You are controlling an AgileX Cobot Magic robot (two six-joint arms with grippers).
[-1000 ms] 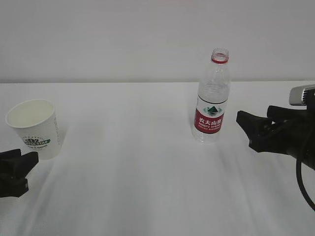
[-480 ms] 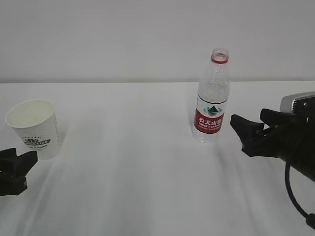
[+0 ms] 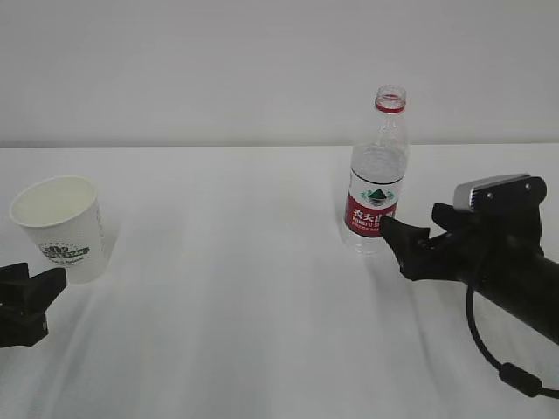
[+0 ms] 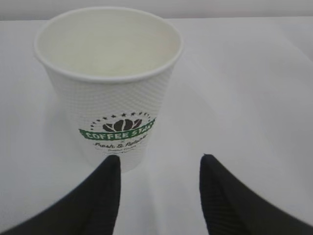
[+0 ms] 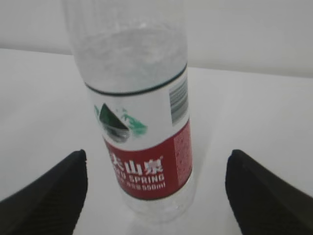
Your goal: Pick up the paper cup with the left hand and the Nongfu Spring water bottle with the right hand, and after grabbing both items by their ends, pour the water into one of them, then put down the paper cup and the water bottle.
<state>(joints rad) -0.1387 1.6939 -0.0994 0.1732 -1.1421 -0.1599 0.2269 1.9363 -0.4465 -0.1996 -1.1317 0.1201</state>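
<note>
The bottle's shoulder (image 3: 385, 129) slopes in toward the bottle's open neck, so the robot's right gripper should next grab the bottle by its labelled lower part (image 3: 370, 215), where the sides are straight.
The paper cup (image 3: 59, 229) stands upright at the table's left, white with a green-and-black logo, and it looks empty inside (image 4: 110, 83). My left gripper (image 3: 35, 279) sits low just in front of it, open (image 4: 159, 164), with the cup ahead and left of the gap; nothing is between the fingers. The Nongfu Spring water bottle (image 3: 378, 183) stands upright right of centre, uncapped, with a red neck ring. My right gripper (image 3: 410, 220) is wide open at its lower part, fingertips on either side of the red label (image 5: 157, 159), not touching. I cannot make out the water level.
The table (image 3: 236, 305) is a plain white surface that meets a pale wall behind. A black cable (image 3: 489, 353) hangs under the right arm at the lower right.
My right gripper has moved left up to the bottle and its jaws have stayed about as wide open. The left gripper, cup and bottle have stayed where they were.
</note>
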